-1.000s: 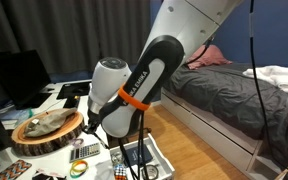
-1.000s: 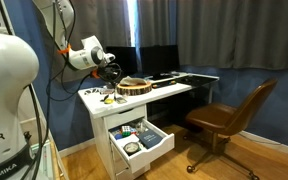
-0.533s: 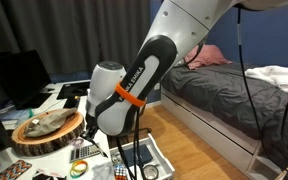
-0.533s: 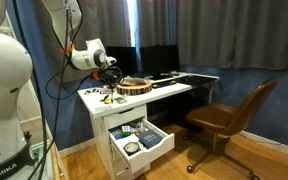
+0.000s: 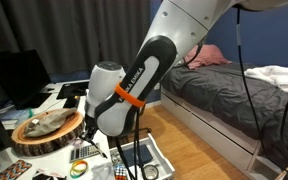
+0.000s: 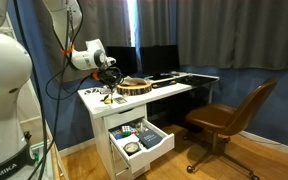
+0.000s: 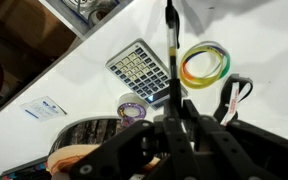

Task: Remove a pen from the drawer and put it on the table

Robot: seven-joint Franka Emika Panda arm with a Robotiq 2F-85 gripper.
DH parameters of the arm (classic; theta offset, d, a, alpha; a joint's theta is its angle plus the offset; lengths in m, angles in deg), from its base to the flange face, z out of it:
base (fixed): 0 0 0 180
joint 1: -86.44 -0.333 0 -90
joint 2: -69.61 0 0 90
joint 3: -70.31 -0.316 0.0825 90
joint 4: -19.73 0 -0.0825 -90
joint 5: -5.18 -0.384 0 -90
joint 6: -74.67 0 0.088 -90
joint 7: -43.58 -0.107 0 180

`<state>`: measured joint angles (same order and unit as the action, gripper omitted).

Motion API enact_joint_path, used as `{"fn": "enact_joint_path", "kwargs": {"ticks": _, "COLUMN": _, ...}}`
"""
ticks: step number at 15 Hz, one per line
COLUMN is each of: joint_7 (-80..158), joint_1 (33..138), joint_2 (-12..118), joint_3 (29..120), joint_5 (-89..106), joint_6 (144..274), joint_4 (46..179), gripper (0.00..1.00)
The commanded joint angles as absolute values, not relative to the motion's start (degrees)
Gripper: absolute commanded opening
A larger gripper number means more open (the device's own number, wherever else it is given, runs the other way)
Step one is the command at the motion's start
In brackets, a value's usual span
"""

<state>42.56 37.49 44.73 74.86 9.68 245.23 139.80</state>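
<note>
The pen is above the table, so my gripper lowers it next before releasing. Opened now, it would drop the pen loosely beside or onto the calculator.
In the wrist view my gripper [image 7: 176, 112] is shut on a dark pen [image 7: 171, 50], which sticks out straight from the jaws. It hangs above the white table [image 7: 74, 85], over a grey calculator [image 7: 139, 68]. In an exterior view the gripper [image 6: 109, 72] is above the table's [image 6: 169, 90] near end. The white drawer [image 6: 142, 143] stands open below it, with small items inside. In an exterior view the gripper shows below the arm, and the drawer [image 5: 136, 160] shows at the bottom edge.
A round wooden tray [image 5: 46, 130] sits on the table beside the calculator [image 5: 84, 152]. A rainbow ring [image 7: 204, 64], a purple tape roll [image 7: 132, 108] and a black clip with a strap [image 7: 234, 95] lie under the gripper. A brown office chair [image 6: 229, 118] stands nearby, and a bed [image 5: 234, 90].
Over the first half second the arm shifted slightly with the pen in the jaws. It has barely moved since.
</note>
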Motion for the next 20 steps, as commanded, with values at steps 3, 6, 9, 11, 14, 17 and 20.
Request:
{"fn": "enact_joint_path", "kwargs": {"ticks": 3, "joint_7": 39.4, "joint_1": 40.9, "joint_2": 43.7, "joint_3": 70.8, "joint_5": 13.7, "joint_6": 237.0, "joint_4": 135.6, "gripper": 0.03}}
{"fn": "enact_joint_path", "kwargs": {"ticks": 6, "joint_7": 39.8, "joint_1": 42.3, "joint_2": 42.5, "joint_3": 68.5, "joint_5": 14.9, "joint_6": 231.1, "joint_4": 132.0, "gripper": 0.03}}
{"fn": "enact_joint_path", "kwargs": {"ticks": 9, "joint_7": 40.3, "joint_1": 43.5, "joint_2": 40.1, "joint_3": 66.7, "joint_5": 16.3, "joint_6": 225.7, "joint_4": 127.6, "gripper": 0.03}}
{"fn": "enact_joint_path", "kwargs": {"ticks": 11, "joint_7": 40.3, "joint_1": 43.7, "joint_2": 37.8, "joint_3": 66.5, "joint_5": 18.3, "joint_6": 222.7, "joint_4": 124.1, "gripper": 0.03}}
{"fn": "enact_joint_path", "kwargs": {"ticks": 14, "joint_7": 40.4, "joint_1": 43.4, "joint_2": 34.4, "joint_3": 66.9, "joint_5": 21.6, "joint_6": 218.7, "joint_4": 119.0, "gripper": 0.03}}
{"fn": "enact_joint_path", "kwargs": {"ticks": 17, "joint_7": 41.1, "joint_1": 43.2, "joint_2": 30.8, "joint_3": 66.4, "joint_5": 23.2, "joint_6": 214.5, "joint_4": 113.6, "gripper": 0.03}}
{"fn": "enact_joint_path", "kwargs": {"ticks": 20, "joint_7": 42.1, "joint_1": 42.8, "joint_2": 27.2, "joint_3": 65.9, "joint_5": 24.4, "joint_6": 210.5, "joint_4": 108.2, "gripper": 0.03}}
